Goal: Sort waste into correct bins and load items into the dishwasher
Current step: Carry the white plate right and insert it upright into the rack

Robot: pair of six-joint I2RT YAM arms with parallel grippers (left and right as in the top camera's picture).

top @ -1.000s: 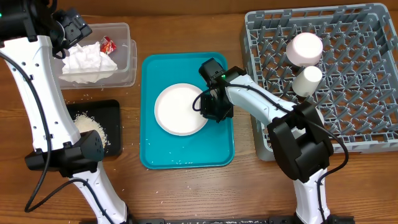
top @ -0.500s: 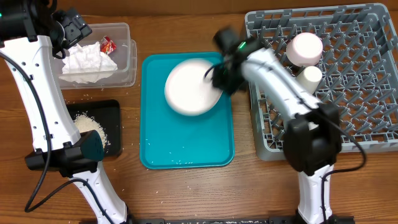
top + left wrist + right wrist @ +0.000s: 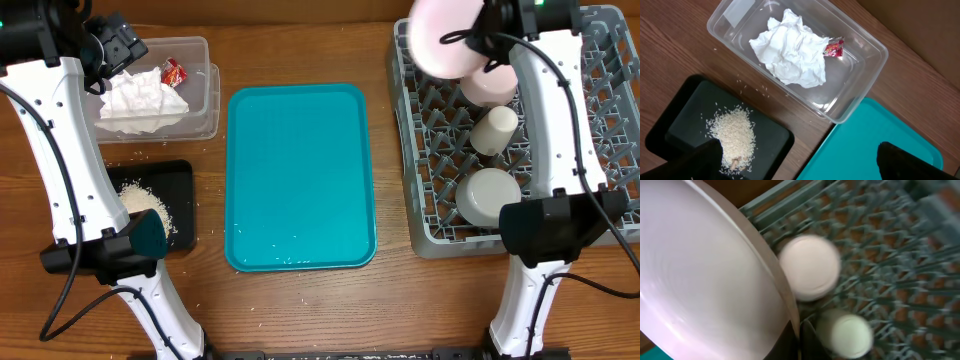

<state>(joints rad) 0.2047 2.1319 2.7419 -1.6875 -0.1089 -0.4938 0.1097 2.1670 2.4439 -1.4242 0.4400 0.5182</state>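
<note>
The plate's edge overhangs the grey rack's back rim, so it's too early to let go. My right gripper should keep hold of the white plate [image 3: 443,40] [image 3: 705,270] and lower it about 6 cm first, until it stands among the rack's wires.
My right gripper [image 3: 478,42] is shut on the rim of a white plate [image 3: 443,40] and holds it tilted on edge above the back left corner of the grey dishwasher rack [image 3: 600,215]. In the right wrist view the plate [image 3: 705,270] fills the left side, with my fingers [image 3: 800,340] pinching its edge. Upturned white cups [image 3: 494,128] stand in the rack below. My left gripper [image 3: 800,165] is open and empty, high above the clear bin [image 3: 205,60] holding crumpled tissue [image 3: 140,100] and a red wrapper [image 3: 175,71].
A teal tray [image 3: 300,180] lies in the middle of the table. A black tray [image 3: 180,180] with a pile of rice [image 3: 145,205] sits at the left front. Rice grains are scattered near it.
My right gripper lifted the white plate off the teal tray and carried it right and back, over the dishwasher rack. The left arm has not moved.
</note>
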